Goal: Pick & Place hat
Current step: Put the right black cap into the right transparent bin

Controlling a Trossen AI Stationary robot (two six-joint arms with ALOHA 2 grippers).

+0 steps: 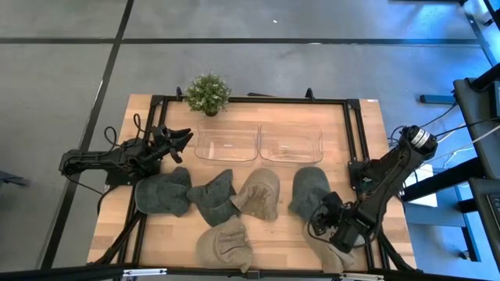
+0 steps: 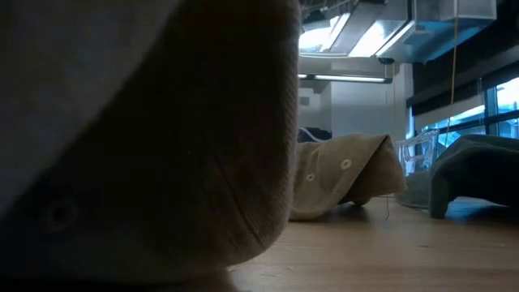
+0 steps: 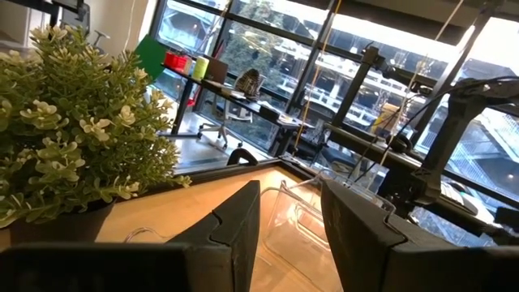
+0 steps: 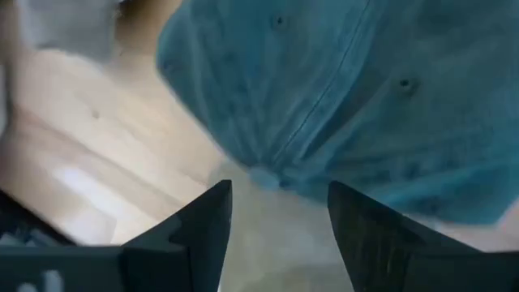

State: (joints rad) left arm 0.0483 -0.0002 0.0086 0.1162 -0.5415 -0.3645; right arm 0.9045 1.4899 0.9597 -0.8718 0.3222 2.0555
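Observation:
The robot's right gripper will next reach the grey-blue hat and grab it by its top (image 4: pixel 269 169), and the robot will then put the hat into the clear bin.
Several soft hats lie on the wooden table (image 1: pixel 273 234). A grey-blue hat (image 1: pixel 309 190) rests near the right, overlapping a beige hat (image 1: pixel 328 251) at the near right. My right gripper (image 1: pixel 322 221) hangs open over them, pointing steeply down. In the right wrist view the gripper (image 4: pixel 280 191) stands above where the grey-blue hat's edge (image 4: pixel 268 174) meets the beige cloth (image 4: pixel 276 239). My left gripper (image 1: pixel 181 139) waits open at the far left, facing the clear bins.
Two clear bins (image 1: pixel 226 144) (image 1: pixel 291 144) stand at the far middle, beside a potted plant (image 1: pixel 208 94). More hats lie left of the gripper: grey-green (image 1: pixel 162 193) (image 1: pixel 212 198), beige (image 1: pixel 258 193) (image 1: pixel 225 245). A beige hat (image 2: pixel 162 162) fills the low view's left.

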